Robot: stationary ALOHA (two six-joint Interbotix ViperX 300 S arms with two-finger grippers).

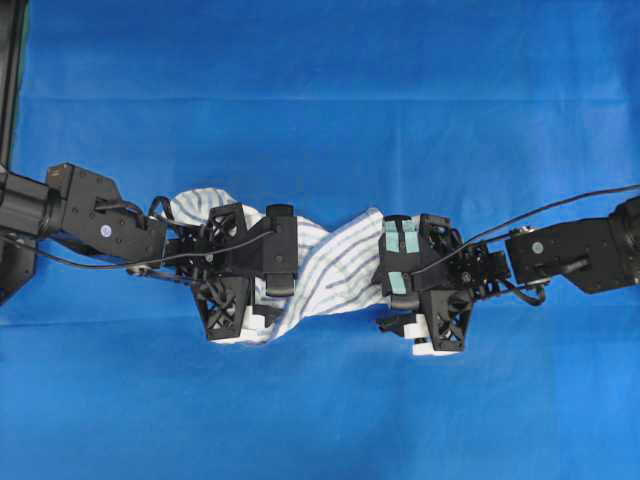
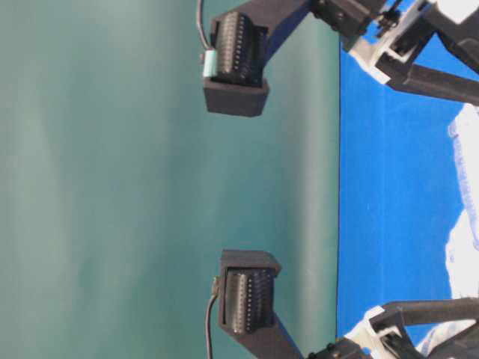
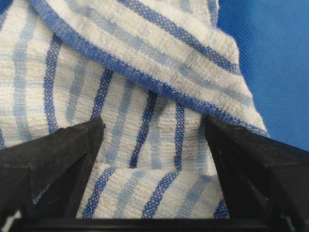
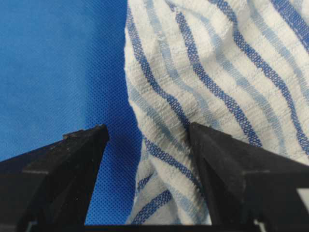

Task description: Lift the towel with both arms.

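The robot's right gripper is ready to close on the towel. Its fingers reach down on both sides of the towel's edge (image 1: 378, 298) (image 4: 149, 159), so they would hold the towel if they closed now.
The towel (image 1: 330, 270), white with blue and pale checked stripes, lies crumpled on the blue table covering (image 1: 320, 100), between the two arms. My left gripper (image 1: 235, 268) stands over its left end. In the left wrist view this gripper (image 3: 153, 123) is open, its black fingers (image 3: 72, 145) planted wide apart with folded towel (image 3: 145, 72) filling the gap. My right gripper (image 1: 430, 280), with pale green patches, is at the right end. It (image 4: 148, 128) is open too, astride the towel's edge (image 4: 193, 72); one finger (image 4: 227, 159) rests on cloth, the other on bare covering.
The blue covering (image 4: 58, 63) spreads all round the towel. Black cables (image 1: 560, 205) trail from both arms. A dark frame (image 1: 10, 80) runs along the far left edge. The table-level view shows a green backdrop (image 2: 112, 187) and a strip of towel (image 2: 465, 224).
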